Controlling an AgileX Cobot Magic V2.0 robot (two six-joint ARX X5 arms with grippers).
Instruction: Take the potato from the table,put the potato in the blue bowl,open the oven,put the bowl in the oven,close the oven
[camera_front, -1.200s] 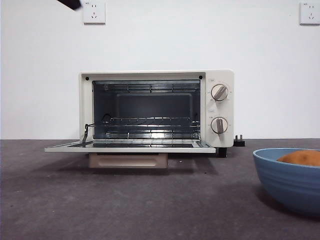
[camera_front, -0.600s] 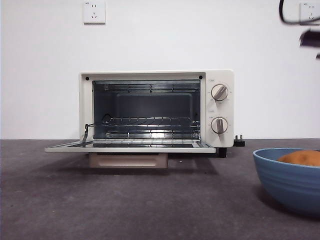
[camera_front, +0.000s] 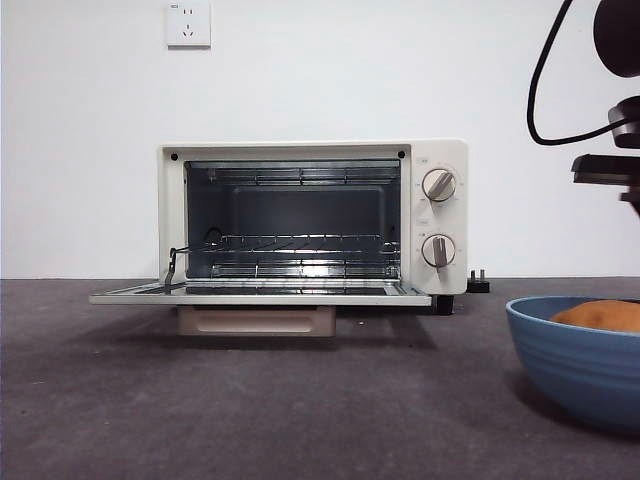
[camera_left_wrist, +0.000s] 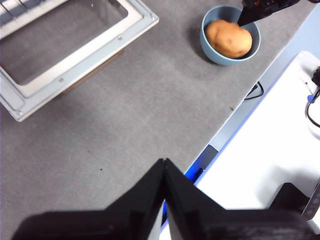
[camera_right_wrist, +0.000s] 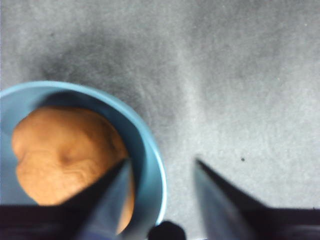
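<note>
I need to grab the blue bowl by its rim (camera_right_wrist: 154, 145) with my right gripper next, so that I can put the potato into the oven.
The oven (camera_front: 312, 218) stands at the back of the table (camera_front: 300, 410) with its door (camera_front: 260, 295) folded down flat and the wire rack showing inside. At the right, the blue bowl (camera_front: 580, 360) holds the potato (camera_front: 605, 316). My right gripper (camera_right_wrist: 161, 172) hangs open just above the bowl's rim (camera_right_wrist: 152, 150), one jaw over the potato (camera_right_wrist: 65, 150), the other outside the wall. In the left wrist view, my left gripper (camera_left_wrist: 165, 167) is shut on nothing, high over the table's front edge, far from the bowl (camera_left_wrist: 212, 47) and potato (camera_left_wrist: 229, 38).
The oven's open door (camera_left_wrist: 75, 50) juts toward the front and takes up room left of the bowl. A black plug (camera_front: 479, 283) lies beside the oven. Right of the table's edge is a white surface (camera_left_wrist: 270, 150) with cables.
The right arm has come down into the front view at the top right, above the bowl. The black tip at the top left corner has gone. Oven, bowl and potato have not moved.
</note>
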